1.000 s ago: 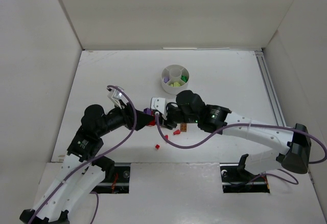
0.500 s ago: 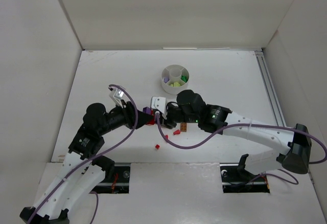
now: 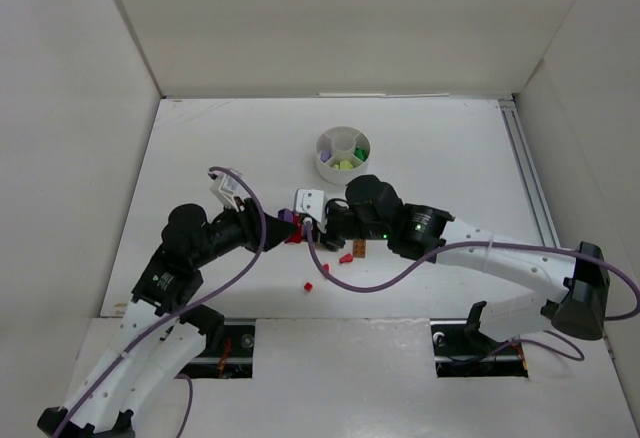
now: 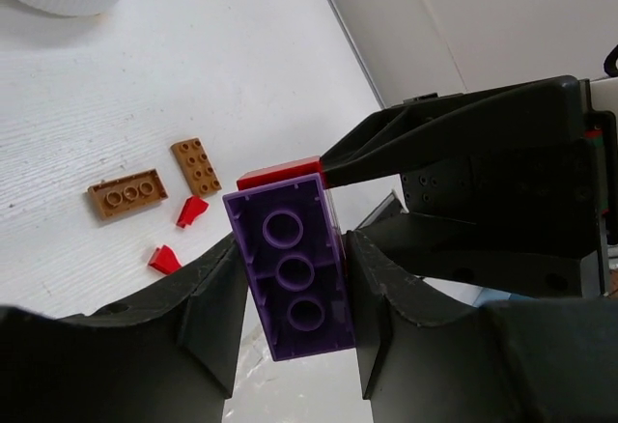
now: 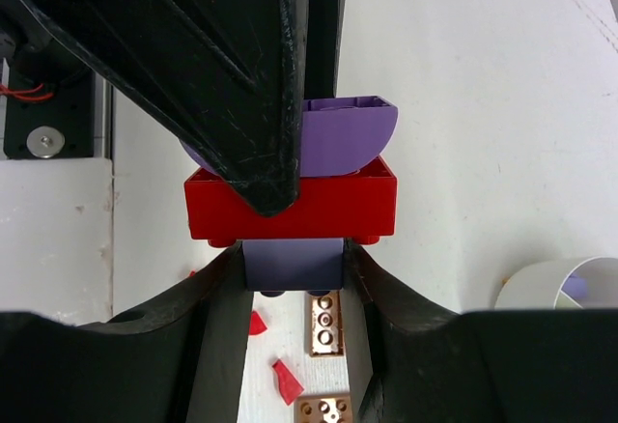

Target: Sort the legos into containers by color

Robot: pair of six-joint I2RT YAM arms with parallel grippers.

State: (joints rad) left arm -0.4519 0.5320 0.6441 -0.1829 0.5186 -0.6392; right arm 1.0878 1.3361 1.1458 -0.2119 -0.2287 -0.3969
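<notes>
My left gripper's fingers hold both sides of the purple brick. The purple brick would come off the red brick and rise with my left gripper if I lifted it now.
A small stack of legos (image 3: 297, 230) hangs above the table between my two grippers. My left gripper (image 4: 293, 288) is shut on a purple brick (image 4: 294, 268), whose hollow underside faces the left wrist camera. A red brick (image 4: 280, 174) sits behind it. My right gripper (image 5: 293, 278) is shut on a blue-purple brick (image 5: 293, 262) under the red brick (image 5: 293, 201); a rounded purple brick (image 5: 343, 138) sits on the red brick's far side, between the left gripper's fingers (image 5: 222, 75). The round white dish (image 3: 343, 154) stands further back, with green and lime legos in its sections.
Loose legos lie on the table below the grippers: two orange-brown plates (image 4: 126, 194) (image 4: 197, 166) and small red pieces (image 4: 191, 211) (image 4: 163, 260). Another red piece (image 3: 309, 286) lies nearer the front edge. White walls enclose the table on three sides.
My left gripper's jaws have closed in onto the purple brick. Both arms and the stack have stayed almost in the same place.
</notes>
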